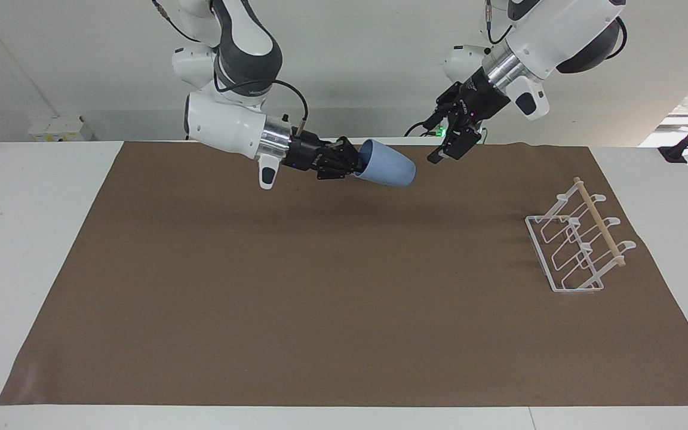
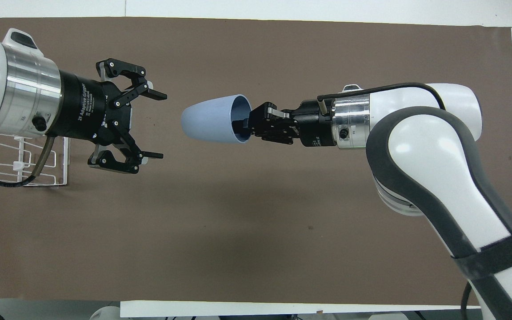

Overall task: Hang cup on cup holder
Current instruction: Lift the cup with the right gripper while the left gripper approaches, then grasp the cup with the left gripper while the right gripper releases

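The robot's left gripper will next grab the cup by its narrow base, which is free, because the right gripper's fingers already take up the cup's rim.
The light-blue cup (image 1: 387, 169) (image 2: 209, 118) is held up in the air over the middle of the mat, lying sideways with its base toward the left arm's end. My right gripper (image 1: 356, 164) (image 2: 242, 126) is shut on the cup's rim, with one finger inside. My left gripper (image 1: 447, 150) (image 2: 162, 126) is open, also in the air, facing the cup's base with a small gap between them. The white wire cup holder (image 1: 601, 224) (image 2: 66, 160) with its wooden dowel stands on the mat at the left arm's end, partly covered by the left arm in the overhead view.
A brown mat (image 1: 320, 298) (image 2: 256, 222) covers most of the white table (image 1: 21, 239). Nothing else stands on it besides the cup holder.
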Tool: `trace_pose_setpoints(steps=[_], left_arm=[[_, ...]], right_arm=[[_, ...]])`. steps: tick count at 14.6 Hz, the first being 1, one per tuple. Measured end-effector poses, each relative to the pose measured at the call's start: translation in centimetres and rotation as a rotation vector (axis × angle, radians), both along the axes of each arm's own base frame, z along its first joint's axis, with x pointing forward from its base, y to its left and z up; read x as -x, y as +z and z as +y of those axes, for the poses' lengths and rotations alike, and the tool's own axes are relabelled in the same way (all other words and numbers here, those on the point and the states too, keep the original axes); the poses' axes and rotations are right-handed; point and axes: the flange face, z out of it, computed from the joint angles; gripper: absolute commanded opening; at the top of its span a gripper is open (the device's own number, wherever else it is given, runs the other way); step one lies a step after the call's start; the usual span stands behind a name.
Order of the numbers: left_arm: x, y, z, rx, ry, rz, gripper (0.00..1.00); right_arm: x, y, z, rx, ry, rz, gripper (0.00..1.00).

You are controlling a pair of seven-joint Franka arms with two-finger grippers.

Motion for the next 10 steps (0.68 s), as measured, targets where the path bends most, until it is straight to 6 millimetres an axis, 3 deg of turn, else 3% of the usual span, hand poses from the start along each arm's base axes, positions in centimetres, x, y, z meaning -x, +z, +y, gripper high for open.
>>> trace_pose_setpoints(steps=[7, 9, 10], left_arm=[[-0.7, -3.7, -3.3, -0.011, 0.038, 0.050, 0.97], [-0.6, -3.8, -3.5, -0.012, 0.036, 0.053, 0.88], [-0.6, -3.9, -3.6, -0.012, 0.035, 0.054, 0.75]], right_arm=[[1.1, 0.1, 2.2, -0.020, 0.029, 0.010, 0.00], [1.1, 0.1, 2.3, -0.020, 0.029, 0.010, 0.00], [1.1, 0.0, 2.3, -0.020, 0.029, 0.010, 0.00]])
